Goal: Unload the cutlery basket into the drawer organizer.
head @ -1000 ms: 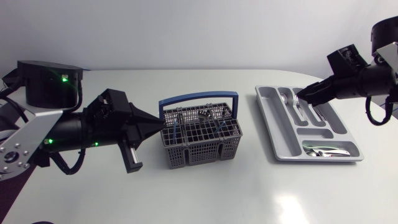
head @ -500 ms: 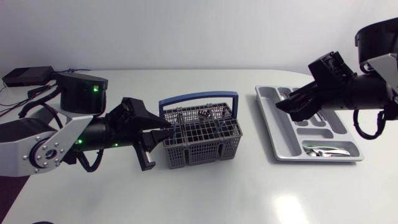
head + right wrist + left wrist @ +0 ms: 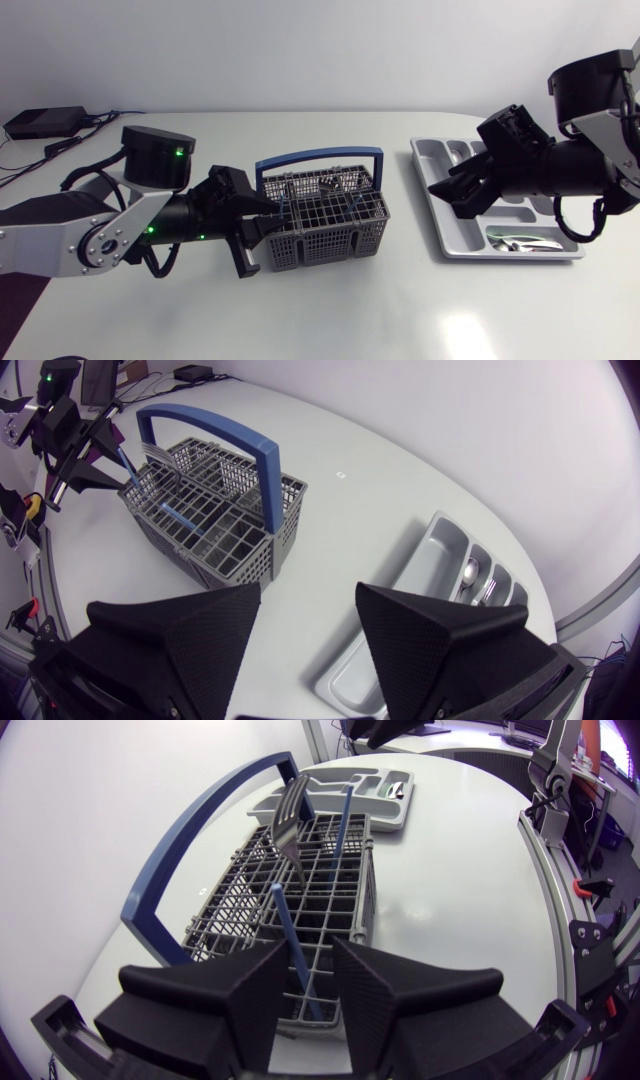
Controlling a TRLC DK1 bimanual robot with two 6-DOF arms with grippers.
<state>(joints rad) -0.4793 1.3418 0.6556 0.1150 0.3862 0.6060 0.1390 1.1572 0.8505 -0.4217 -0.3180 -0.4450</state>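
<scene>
My left gripper will grab the thin blue utensil next by its slim handle [image 3: 280,208] [image 3: 288,921], to unload it.
The grey wire cutlery basket [image 3: 325,222] with a blue hoop handle [image 3: 320,157] stands mid-table. My left gripper [image 3: 264,215] is at its left end, fingers apart. In the left wrist view a thin blue utensil handle [image 3: 284,925] rises between the open fingers of the left gripper [image 3: 312,960], which do not clamp it. Farther in stand a metal fork [image 3: 290,810] and another blue handle [image 3: 340,825]. The grey drawer organizer [image 3: 438,215] lies at the right, with shiny cutlery [image 3: 525,240] in its near compartment. My right gripper [image 3: 447,195] hovers open and empty over the organizer's left edge.
In the right wrist view the right gripper [image 3: 308,615] looks down on bare table between the basket [image 3: 215,510] and the organizer [image 3: 430,575], which holds spoons [image 3: 470,570]. A black box [image 3: 45,122] with cables sits at the back left.
My left gripper has pushed right to the basket's end and its fingers have parted. My right gripper has drawn left from the organizer's spoon slots toward the organizer's left edge.
</scene>
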